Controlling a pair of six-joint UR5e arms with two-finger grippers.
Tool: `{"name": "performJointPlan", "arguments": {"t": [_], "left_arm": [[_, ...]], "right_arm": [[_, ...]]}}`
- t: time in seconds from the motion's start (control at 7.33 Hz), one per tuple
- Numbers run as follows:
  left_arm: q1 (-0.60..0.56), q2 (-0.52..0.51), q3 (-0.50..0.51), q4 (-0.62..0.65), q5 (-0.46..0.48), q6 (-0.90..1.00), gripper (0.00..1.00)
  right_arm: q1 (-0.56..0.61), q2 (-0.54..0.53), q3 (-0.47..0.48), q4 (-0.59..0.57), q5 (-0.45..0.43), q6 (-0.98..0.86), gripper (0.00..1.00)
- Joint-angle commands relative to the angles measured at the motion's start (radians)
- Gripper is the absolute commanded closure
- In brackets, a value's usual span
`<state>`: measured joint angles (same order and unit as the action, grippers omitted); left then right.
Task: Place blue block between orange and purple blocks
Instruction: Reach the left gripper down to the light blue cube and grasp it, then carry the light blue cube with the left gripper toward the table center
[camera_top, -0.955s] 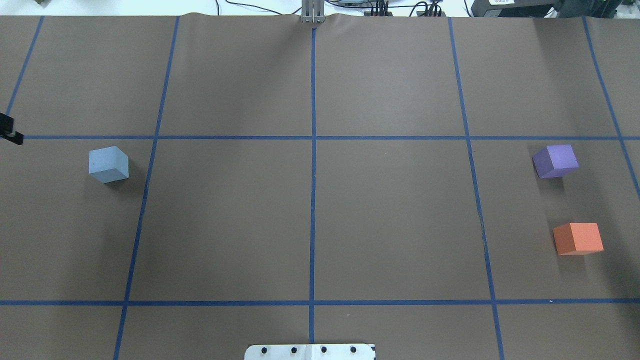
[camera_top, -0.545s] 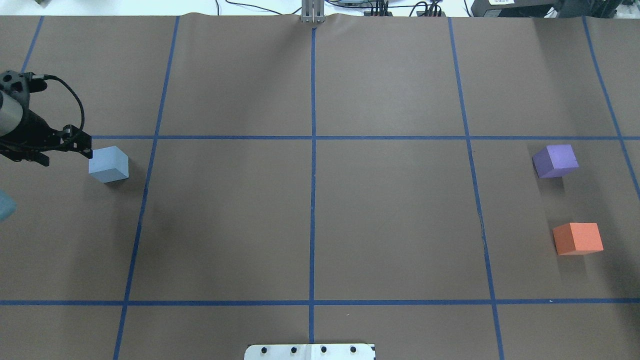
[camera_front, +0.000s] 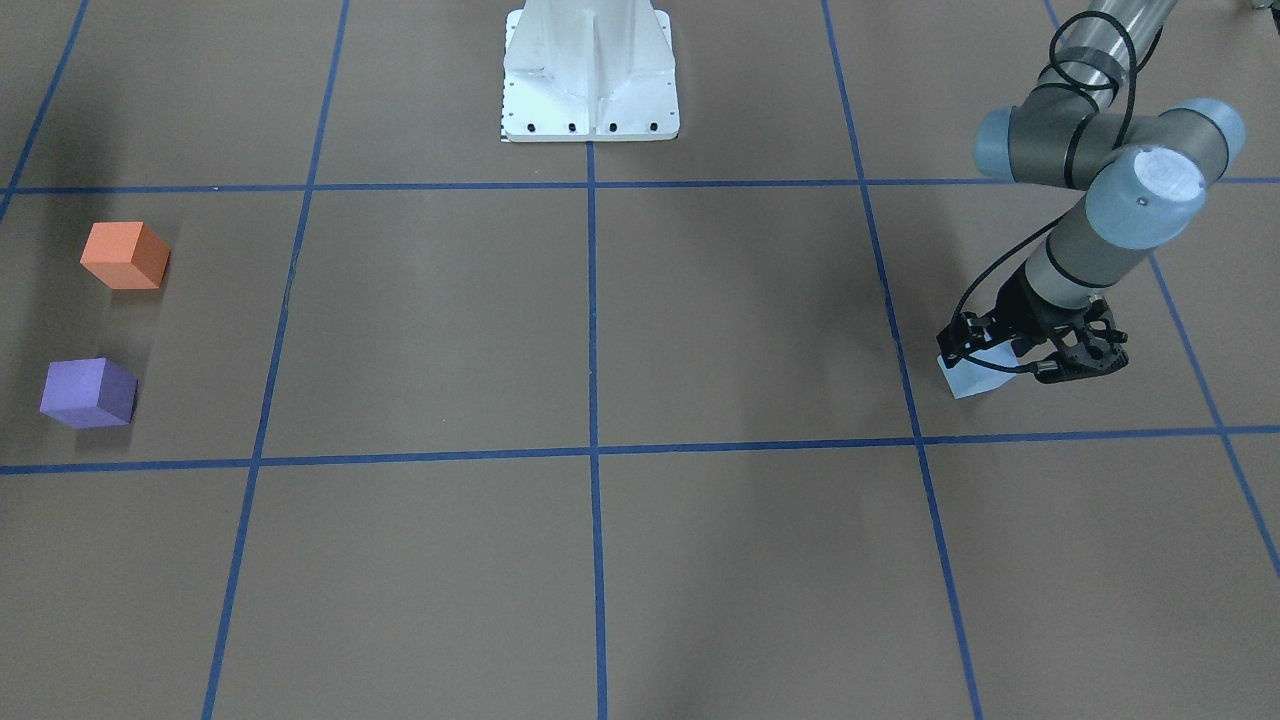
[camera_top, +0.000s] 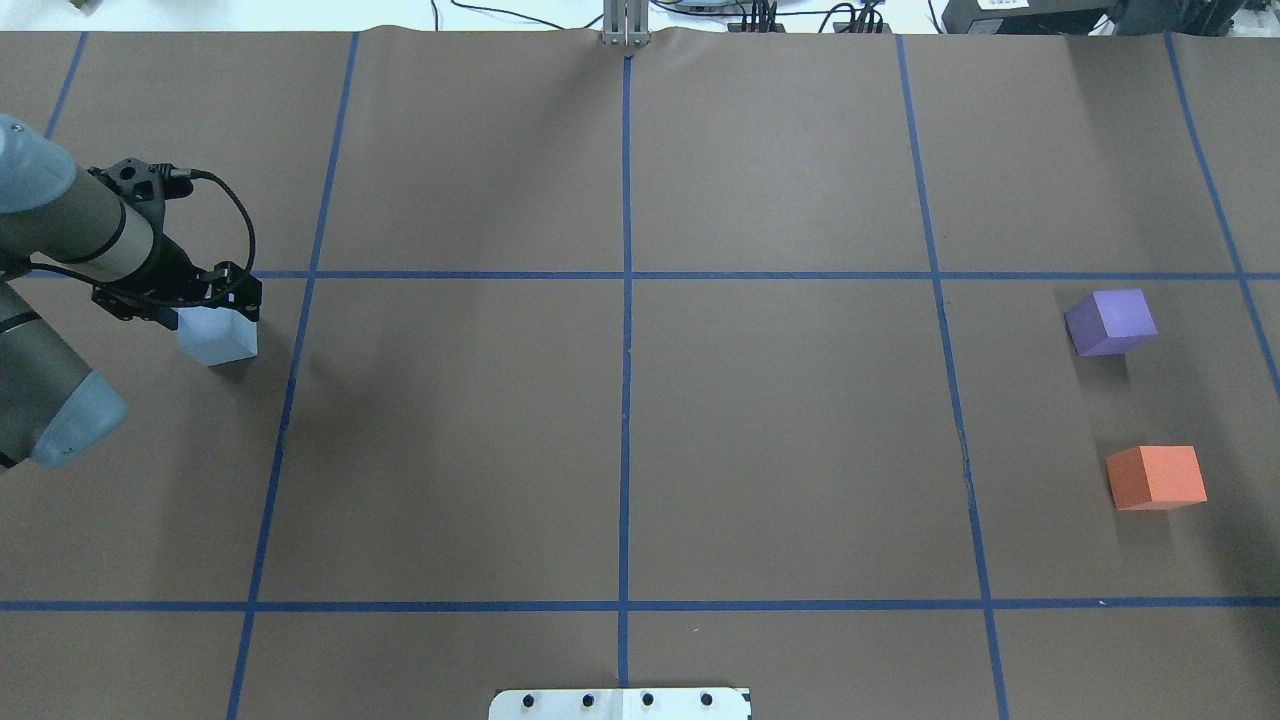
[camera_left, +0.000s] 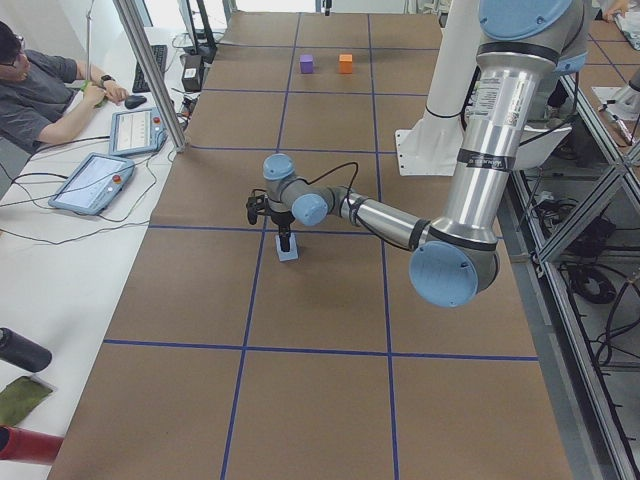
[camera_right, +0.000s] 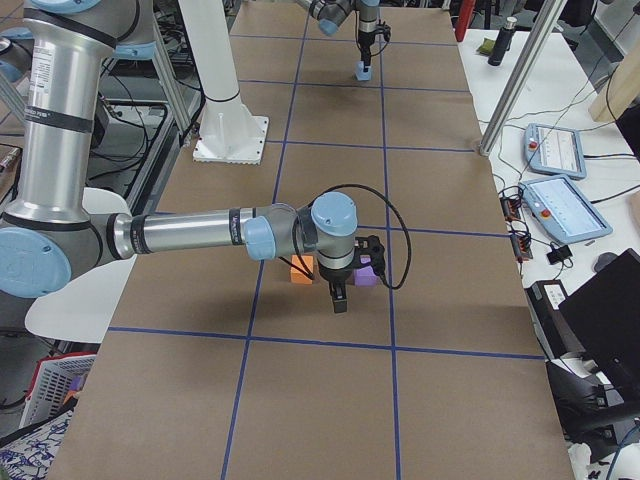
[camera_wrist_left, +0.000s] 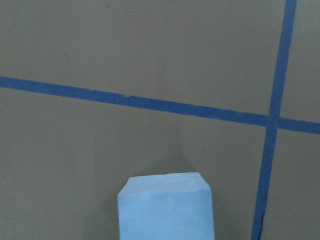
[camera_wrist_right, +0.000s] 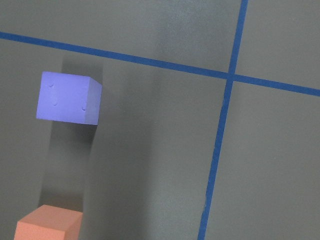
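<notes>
My left gripper picks up the light blue block by its body (camera_front: 974, 374) (camera_wrist_left: 165, 210) next, to place it between the orange and purple blocks.
The light blue block (camera_top: 217, 338) sits on the brown table at the left; it also shows in the front view (camera_front: 968, 380) and low in the left wrist view (camera_wrist_left: 165, 207). My left gripper (camera_top: 213, 300) hovers right over it, jaws open and astride its top, holding nothing. The purple block (camera_top: 1110, 322) and the orange block (camera_top: 1155, 477) sit apart at the far right, with a gap between them. My right gripper (camera_right: 338, 300) hangs just by these two blocks and shows only in the right side view, so I cannot tell whether it is open or shut.
Blue tape lines (camera_top: 626, 400) divide the table into squares. The white robot base plate (camera_front: 590, 70) stands at the robot's edge of the table. An operator (camera_left: 45, 90) sits at a side desk with tablets beyond the table's far edge.
My left arm has come in from the left edge and moved right, until its gripper is over the blue block. The blocks have not moved.
</notes>
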<state>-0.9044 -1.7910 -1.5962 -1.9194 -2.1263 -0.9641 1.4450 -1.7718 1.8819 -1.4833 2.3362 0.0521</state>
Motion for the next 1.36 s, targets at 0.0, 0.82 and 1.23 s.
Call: {"name": "performJointPlan", "arguments": {"t": [0.0, 0.82, 1.23], "left_arm": [[0.004, -0.007, 0.088, -0.053, 0.006, 0.065, 0.00], [0.004, -0.110, -0.036, 0.108, -0.015, 0.048, 1.00], [0.143, -0.348, -0.030, 0.157, 0.064, -0.057, 1.00]], "right_arm": [[0.000, -0.001, 0.000, 0.000, 0.000, 0.000, 0.00], [0.000, 0.002, 0.006, 0.000, 0.003, 0.000, 0.00], [0.000, 0.002, 0.008, 0.000, 0.011, 0.000, 0.00]]}}
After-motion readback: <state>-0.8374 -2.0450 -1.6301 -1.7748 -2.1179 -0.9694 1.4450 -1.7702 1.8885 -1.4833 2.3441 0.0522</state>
